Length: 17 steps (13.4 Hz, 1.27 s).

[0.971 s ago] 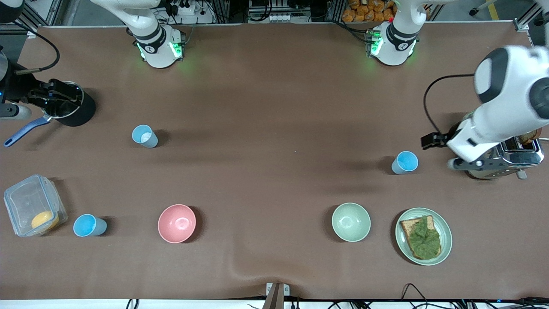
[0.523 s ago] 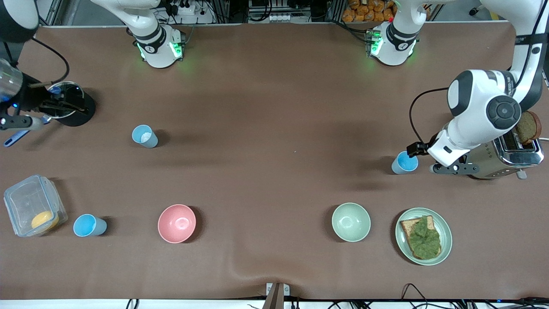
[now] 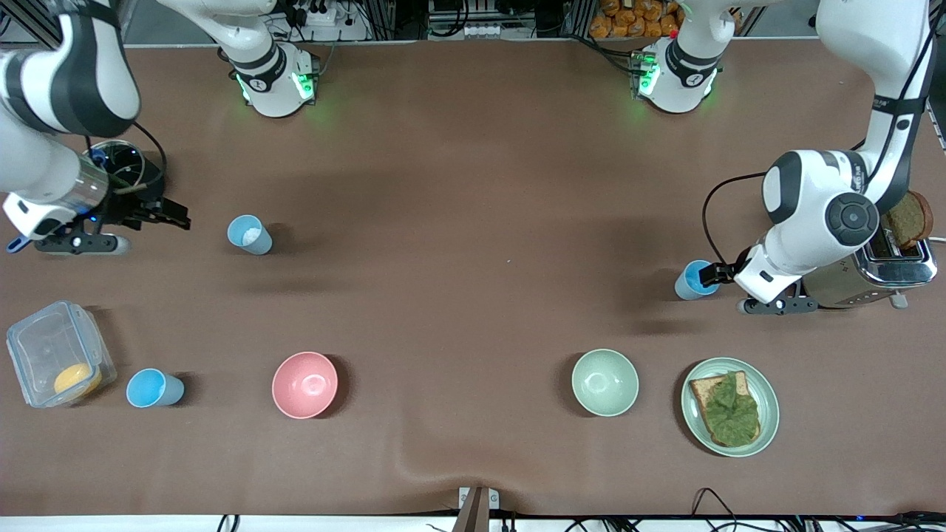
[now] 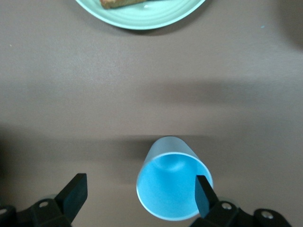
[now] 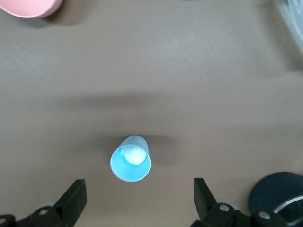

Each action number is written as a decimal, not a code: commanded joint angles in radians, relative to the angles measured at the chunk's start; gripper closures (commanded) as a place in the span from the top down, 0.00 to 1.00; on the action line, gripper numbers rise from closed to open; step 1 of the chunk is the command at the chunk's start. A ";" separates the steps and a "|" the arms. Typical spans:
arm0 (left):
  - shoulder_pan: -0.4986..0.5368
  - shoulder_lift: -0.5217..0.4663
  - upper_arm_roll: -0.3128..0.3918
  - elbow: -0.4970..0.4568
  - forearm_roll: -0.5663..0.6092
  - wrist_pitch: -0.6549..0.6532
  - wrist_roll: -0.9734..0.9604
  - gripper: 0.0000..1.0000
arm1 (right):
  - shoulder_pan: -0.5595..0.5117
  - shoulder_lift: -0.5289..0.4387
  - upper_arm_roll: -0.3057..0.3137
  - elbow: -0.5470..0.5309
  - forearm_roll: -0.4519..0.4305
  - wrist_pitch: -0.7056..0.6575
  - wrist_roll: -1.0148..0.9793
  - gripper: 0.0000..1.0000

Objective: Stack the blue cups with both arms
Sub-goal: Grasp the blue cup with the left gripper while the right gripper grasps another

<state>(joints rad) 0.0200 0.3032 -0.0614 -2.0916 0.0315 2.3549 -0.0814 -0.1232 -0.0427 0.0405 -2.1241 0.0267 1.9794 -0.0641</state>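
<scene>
The cup beside the toaster stacks with the other blue cups; my left gripper will grab its rim (image 4: 174, 152) next.
Three blue cups stand upright and apart. The paler one (image 3: 249, 235) has a whitish bottom; my right gripper (image 3: 174, 219) is open beside it, toward the right arm's end. In the right wrist view that cup (image 5: 130, 159) lies just ahead of the open gripper (image 5: 138, 198). A second cup (image 3: 153, 389) stands near the front camera beside a clear box. The third cup (image 3: 693, 281) stands by the toaster; my left gripper (image 3: 715, 274) is open over its rim. In the left wrist view that cup (image 4: 174, 187) sits between the fingers, close to one fingertip (image 4: 203, 191).
A pink bowl (image 3: 304, 384), a pale green bowl (image 3: 604, 382) and a green plate (image 3: 765, 414) with toast and lettuce lie near the front camera. A toaster (image 3: 879, 270) stands under the left arm. A black pot (image 3: 129, 174) and a clear lidded box (image 3: 44, 347) stand at the right arm's end.
My left gripper moved from beside the toaster to the cup near it. My right gripper moved off the black pot toward the paler cup. No cup has moved.
</scene>
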 commanded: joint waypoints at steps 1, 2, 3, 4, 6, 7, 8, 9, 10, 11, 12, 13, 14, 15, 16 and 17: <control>0.008 -0.013 -0.008 -0.071 0.021 0.081 -0.011 1.00 | -0.023 -0.008 0.013 -0.117 -0.004 0.122 0.006 1.00; 0.014 -0.015 -0.009 -0.086 0.019 0.092 -0.009 1.00 | -0.023 -0.002 0.013 -0.153 -0.004 0.171 0.006 1.00; 0.018 -0.015 -0.009 -0.090 0.019 0.093 -0.009 1.00 | -0.023 0.024 0.013 -0.166 -0.004 0.203 0.006 1.00; 0.018 -0.007 -0.009 -0.090 0.019 0.095 -0.009 0.98 | -0.026 0.056 0.013 -0.168 -0.004 0.226 0.007 1.00; 0.020 0.000 -0.009 -0.091 0.019 0.095 -0.009 0.80 | -0.033 0.098 0.013 -0.178 -0.004 0.266 0.006 1.00; 0.018 0.004 -0.009 -0.090 0.019 0.095 -0.009 0.65 | -0.036 0.104 0.013 -0.191 -0.004 0.283 0.004 1.00; 0.017 0.014 -0.011 -0.088 0.021 0.095 -0.008 0.46 | -0.039 0.104 0.013 -0.206 -0.004 0.300 0.001 1.00; 0.015 0.022 -0.011 -0.085 0.018 0.095 -0.009 0.23 | -0.038 0.104 0.013 -0.221 -0.004 0.315 0.001 1.00; 0.014 0.020 -0.012 -0.082 0.005 0.095 -0.012 0.00 | -0.038 0.104 0.013 -0.233 -0.004 0.328 0.001 1.00; 0.009 0.022 -0.012 -0.076 0.004 0.095 -0.012 0.00 | -0.039 0.104 0.013 -0.249 -0.002 0.340 0.001 1.00; 0.009 0.019 -0.012 -0.071 0.004 0.095 -0.012 0.00 | -0.039 0.104 0.015 -0.263 -0.002 0.348 0.001 1.00; 0.009 0.010 -0.014 -0.065 0.004 0.092 -0.011 0.00 | -0.039 0.104 0.015 -0.276 -0.001 0.354 0.001 1.00; 0.009 0.004 -0.014 -0.062 0.004 0.090 -0.006 0.00 | -0.038 0.104 0.015 -0.283 -0.001 0.352 0.001 1.00; 0.011 -0.001 -0.014 -0.054 0.004 0.090 -0.005 0.00 | -0.039 0.104 0.015 -0.293 -0.001 0.354 0.001 1.00; 0.011 -0.006 -0.017 -0.050 0.004 0.087 -0.003 0.00 | -0.039 0.104 0.015 -0.301 -0.001 0.352 0.001 1.00; 0.011 -0.018 -0.017 -0.045 0.004 0.086 -0.001 0.00 | -0.039 0.104 0.015 -0.316 -0.001 0.354 0.001 1.00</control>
<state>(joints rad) 0.0266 0.3150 -0.0713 -2.1409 0.0314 2.4433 -0.0814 -0.1405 0.0774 0.0396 -2.4031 0.0268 2.3181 -0.0643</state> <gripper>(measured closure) 0.974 0.000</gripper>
